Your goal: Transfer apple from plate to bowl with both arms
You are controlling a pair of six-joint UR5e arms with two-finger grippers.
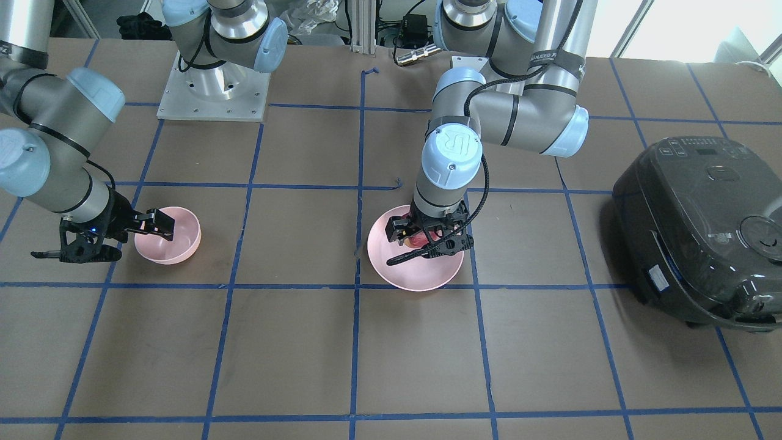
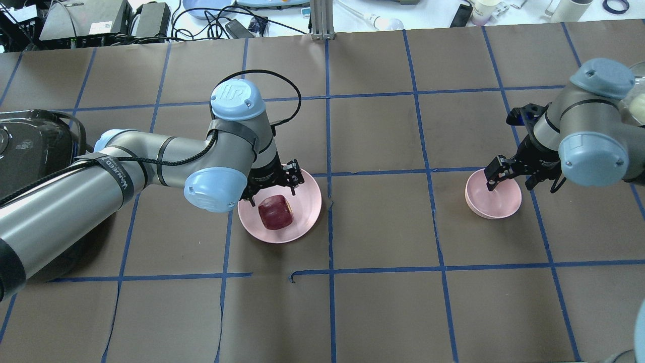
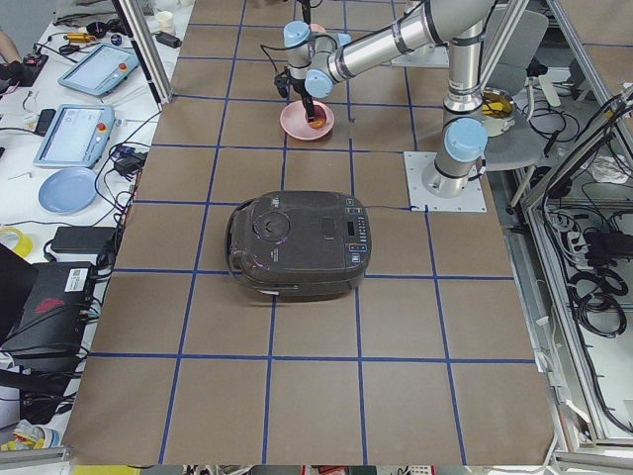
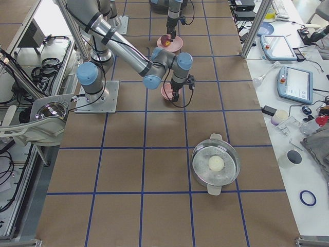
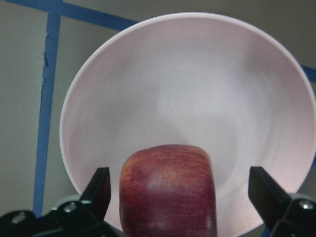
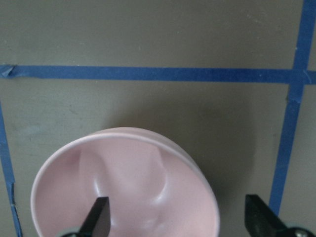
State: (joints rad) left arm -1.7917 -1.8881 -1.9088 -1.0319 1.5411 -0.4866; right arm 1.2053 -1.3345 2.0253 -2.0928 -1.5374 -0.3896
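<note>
My left gripper is going to grab the dark red apple by its round sides next, so it can move the fruit into the bowl point(image 1: 172, 238).
The dark red apple point(image 2: 275, 212) lies on the wide pink plate point(image 2: 308, 201), left of the table's middle. My left gripper point(image 2: 272, 194) is low over the plate and open. In the left wrist view the apple point(image 5: 168, 192) sits between its two fingers point(image 5: 100, 193), closer to the left one. The small deep pink bowl point(image 2: 496, 201) stands to the right and holds nothing. My right gripper point(image 2: 509, 182) is open astride the bowl's rim. In the right wrist view one finger point(image 6: 98, 217) is inside the bowl point(image 6: 128, 182) and the other is outside.
A black rice cooker point(image 2: 25, 146) stands at the left end of the table, beside my left arm. A steel pot with a glass lid point(image 4: 216, 163) sits beyond the bowl at the right end. Blue tape lines grid the brown tabletop.
</note>
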